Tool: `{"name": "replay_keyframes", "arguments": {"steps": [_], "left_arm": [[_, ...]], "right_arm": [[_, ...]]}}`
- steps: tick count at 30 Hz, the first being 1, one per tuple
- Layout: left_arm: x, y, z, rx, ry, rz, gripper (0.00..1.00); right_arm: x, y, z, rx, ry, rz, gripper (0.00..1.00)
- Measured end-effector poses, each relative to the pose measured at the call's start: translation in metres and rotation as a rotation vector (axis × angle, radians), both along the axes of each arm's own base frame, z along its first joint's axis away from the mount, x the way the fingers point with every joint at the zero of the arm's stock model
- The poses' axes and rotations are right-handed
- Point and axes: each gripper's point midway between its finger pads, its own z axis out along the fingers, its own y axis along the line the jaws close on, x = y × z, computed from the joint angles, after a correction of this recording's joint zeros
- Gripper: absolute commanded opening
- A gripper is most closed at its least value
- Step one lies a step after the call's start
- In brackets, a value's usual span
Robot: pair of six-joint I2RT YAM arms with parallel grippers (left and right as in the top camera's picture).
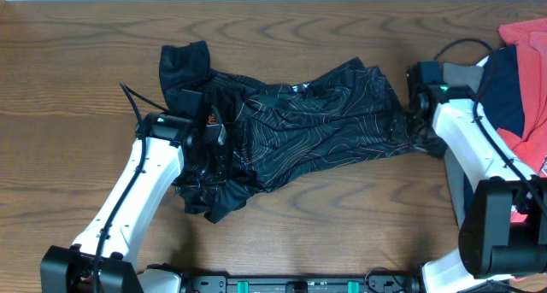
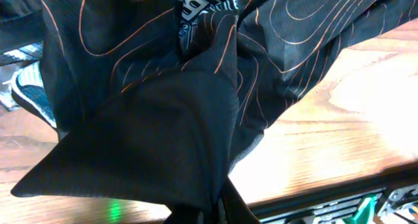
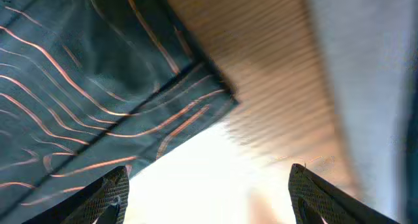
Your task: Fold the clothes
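Observation:
My right gripper grabs the black jersey [image 1: 316, 114] by its hemmed corner next, opposite my left gripper's hold, to spread and fold the jersey.
The clothes, a black jersey [image 1: 316, 114] with thin orange contour lines, lie crumpled across the middle of the table, one sleeve reaching to the back left. My left gripper [image 1: 210, 132] is buried in the jersey's left part. In the left wrist view it [image 2: 222, 208] is shut on a fold of the cloth, which drapes up and away from the jaws. My right gripper [image 1: 414, 115] sits at the jersey's right end. In the right wrist view it [image 3: 208, 179] is open, with only bare table between its fingertips [image 3: 111, 188]. The jersey's hemmed corner [image 3: 98, 93] lies just ahead to the left.
A red garment [image 1: 526, 32] and a navy one [image 1: 506, 88] are piled at the table's right edge, beside the right arm. Bare wood [image 1: 77, 79] surrounds the jersey. A black rail [image 1: 299, 284] runs along the front edge.

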Motion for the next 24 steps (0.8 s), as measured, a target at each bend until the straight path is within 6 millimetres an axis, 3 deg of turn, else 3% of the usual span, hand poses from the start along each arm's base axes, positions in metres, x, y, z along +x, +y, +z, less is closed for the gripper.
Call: {"name": "replay_keyframes", "arguments": {"steps": [6,15,18,24], "left_arm": [[0.0,0.0,0.0,0.003,-0.001,0.0,0.06],[0.0,0.0,0.0,0.003,-0.002,0.0,0.06],[0.0,0.0,0.0,0.003,-0.002,0.0,0.06],[0.0,0.0,0.0,0.003,-0.002,0.0,0.06]], "right_arm": [[0.009,0.017,-0.019,0.13,-0.07,-0.066,0.76],[0.016,0.025,-0.04,0.187,-0.151,-0.118,0.7],[0.018,0.025,-0.045,0.192,-0.169,-0.133,0.6],[0.018,0.02,-0.048,0.165,-0.175,-0.153,0.27]]}}
